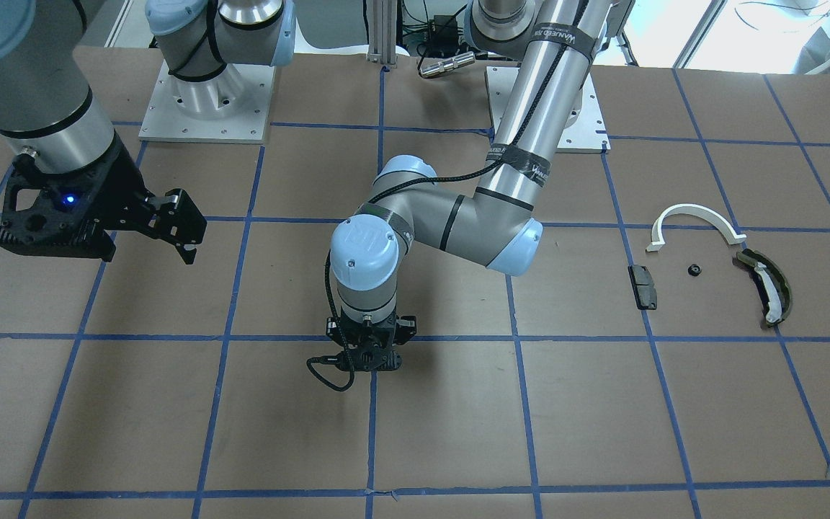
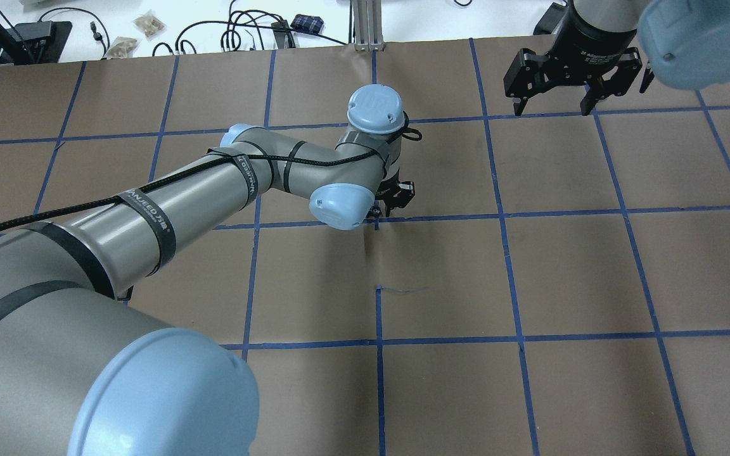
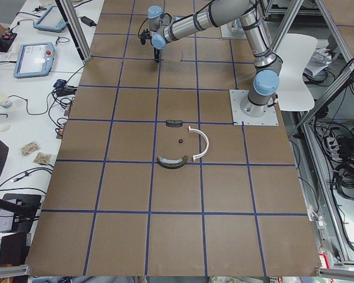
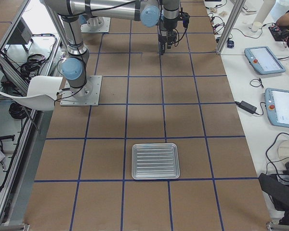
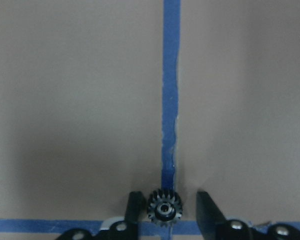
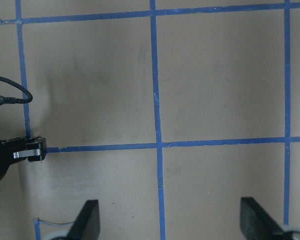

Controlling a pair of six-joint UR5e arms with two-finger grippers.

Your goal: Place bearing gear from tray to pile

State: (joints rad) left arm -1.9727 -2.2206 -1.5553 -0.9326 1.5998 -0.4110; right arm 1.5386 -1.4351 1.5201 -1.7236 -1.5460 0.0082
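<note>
The left gripper grabs the small black bearing gear by its toothed rim (image 5: 164, 195) next, to bring the gear to the pile.
A small black toothed bearing gear (image 5: 163, 210) lies on the brown paper at a blue tape crossing. My left gripper (image 5: 169, 197) is low over it, open, with one finger on each side. The gear sits close to the left-hand finger (image 5: 135, 207), with a gap to the other. This gripper also shows in the front view (image 1: 364, 364) and the overhead view (image 2: 397, 197). The pile lies far off: a white half-ring arc (image 1: 696, 218), a dark flat block (image 1: 643, 286), an olive-green curved piece (image 1: 768, 287) and a small black round part (image 1: 694, 270). My right gripper (image 2: 552, 95) is open, empty and raised.
A ribbed metal tray (image 4: 155, 160) lies on the table near the robot's right end, with nothing showing in it. Both arm bases (image 1: 206, 101) stand at the robot's side of the table. Tablets and cables lie on the white bench (image 3: 32, 59) beyond the table.
</note>
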